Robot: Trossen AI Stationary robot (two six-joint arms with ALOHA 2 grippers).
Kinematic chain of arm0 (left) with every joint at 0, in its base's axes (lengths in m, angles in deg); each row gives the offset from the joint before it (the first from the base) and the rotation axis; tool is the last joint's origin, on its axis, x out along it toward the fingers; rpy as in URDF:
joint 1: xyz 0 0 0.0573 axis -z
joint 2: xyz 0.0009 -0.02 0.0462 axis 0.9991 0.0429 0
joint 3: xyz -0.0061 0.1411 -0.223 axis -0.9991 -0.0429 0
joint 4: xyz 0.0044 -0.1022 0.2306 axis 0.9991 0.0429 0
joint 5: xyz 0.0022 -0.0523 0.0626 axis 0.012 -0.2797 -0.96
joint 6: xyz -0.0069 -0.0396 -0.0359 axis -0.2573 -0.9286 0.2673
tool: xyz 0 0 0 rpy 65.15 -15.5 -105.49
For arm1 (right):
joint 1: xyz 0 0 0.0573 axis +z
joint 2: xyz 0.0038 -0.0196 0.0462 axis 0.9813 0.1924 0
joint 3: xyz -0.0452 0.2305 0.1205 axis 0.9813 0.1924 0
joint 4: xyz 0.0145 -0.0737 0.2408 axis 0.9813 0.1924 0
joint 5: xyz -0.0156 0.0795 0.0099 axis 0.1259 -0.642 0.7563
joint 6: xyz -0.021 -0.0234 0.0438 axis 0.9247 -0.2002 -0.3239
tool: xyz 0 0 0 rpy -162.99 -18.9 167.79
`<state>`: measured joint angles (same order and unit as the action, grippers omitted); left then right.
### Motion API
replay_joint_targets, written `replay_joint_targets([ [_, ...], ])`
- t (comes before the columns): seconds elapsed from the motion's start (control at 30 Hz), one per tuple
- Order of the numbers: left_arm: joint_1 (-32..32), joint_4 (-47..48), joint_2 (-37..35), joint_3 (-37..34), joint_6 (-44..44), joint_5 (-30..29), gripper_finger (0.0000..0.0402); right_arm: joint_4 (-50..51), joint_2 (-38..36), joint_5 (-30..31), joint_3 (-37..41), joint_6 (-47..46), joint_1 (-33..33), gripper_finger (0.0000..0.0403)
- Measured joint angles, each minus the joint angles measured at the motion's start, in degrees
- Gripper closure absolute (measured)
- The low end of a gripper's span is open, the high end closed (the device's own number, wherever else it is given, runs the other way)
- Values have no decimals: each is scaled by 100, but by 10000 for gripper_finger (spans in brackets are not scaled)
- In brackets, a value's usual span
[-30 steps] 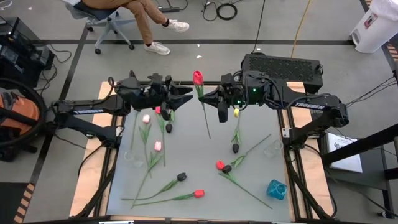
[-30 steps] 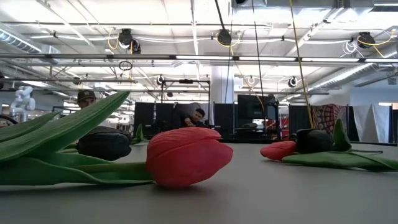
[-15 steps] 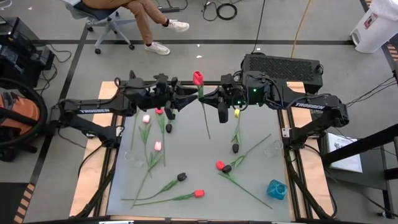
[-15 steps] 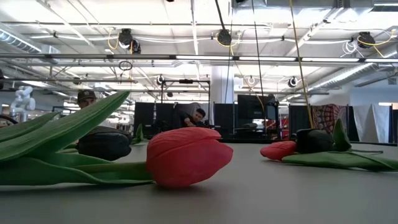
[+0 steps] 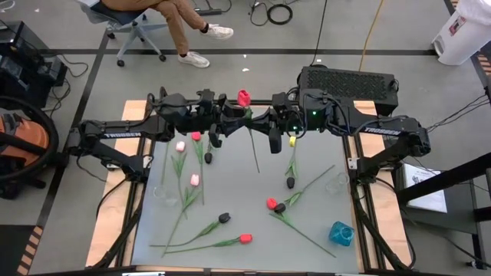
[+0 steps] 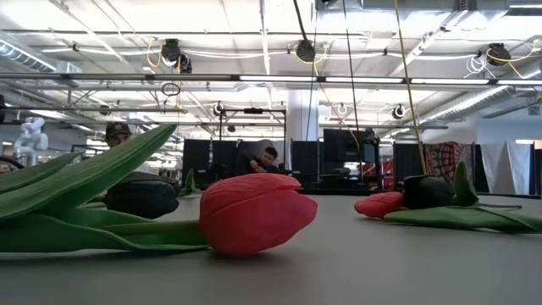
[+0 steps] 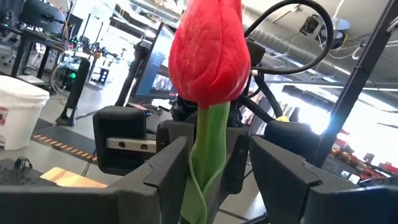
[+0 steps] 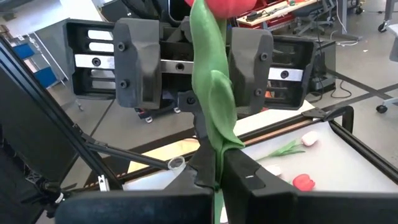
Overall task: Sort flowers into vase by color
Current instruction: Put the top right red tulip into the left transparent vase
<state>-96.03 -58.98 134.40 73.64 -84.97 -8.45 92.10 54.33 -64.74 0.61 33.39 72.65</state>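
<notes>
My left gripper's fingers reach past both sides of the red tulip's green stem just below the red head (image 5: 244, 98) (image 7: 208, 50), so my left gripper closes on the stem next.
My right gripper (image 5: 255, 123) (image 8: 214, 177) is shut on a red tulip (image 5: 244, 97), whose head (image 7: 208, 50) stands above the fingers over the far middle of the table. My left gripper (image 5: 235, 120) (image 7: 221, 165) faces it from the table's left, open. Its two fingers (image 7: 166, 168) stand on either side of the green stem (image 7: 208, 143), and no touch shows. Other tulips lie flat on the table: pink (image 5: 180, 146), red (image 5: 245, 238), black (image 5: 224, 218). In the low view, a red head (image 6: 254, 212) and a black head (image 6: 142, 195) lie close by. My right gripper pinches the red tulip's stem (image 8: 214, 143) between its two fingers, on the upper part a little below the head. The fingers come level from the table's right and lie across the stem. The head stands above the hold, and the rest of the stem (image 5: 255, 153) slants toward the near edge.
Small clear glass vases stand near the table's left edge (image 5: 163, 192) and right edge (image 5: 338, 182), and a blue vase (image 5: 341, 232) stands at the near right. A yellow head (image 5: 291, 139) and black head (image 5: 291, 182) lie under the right arm. A person sits beyond the far edge.
My left gripper has moved toward the table's right, up to the held tulip, until its open fingers flank the stem. My right gripper and the tulip have kept still.
</notes>
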Motion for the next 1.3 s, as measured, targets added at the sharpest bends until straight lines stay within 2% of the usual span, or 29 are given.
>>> replay_joint_targets([
  [0.13,0,6,0,0,7,0,229,1,0,3,0,-68,-1,391],
  [0.23,0,23,0,0,5,0,249,1,0,1,2,-80,-1,383],
  [0.6,-7,268,-2,2,20,-7,388,22,0,-25,9,-82,6,385],
  [1.3,-13,270,-11,2,157,9,394,44,0,3,9,-84,1,364],
])
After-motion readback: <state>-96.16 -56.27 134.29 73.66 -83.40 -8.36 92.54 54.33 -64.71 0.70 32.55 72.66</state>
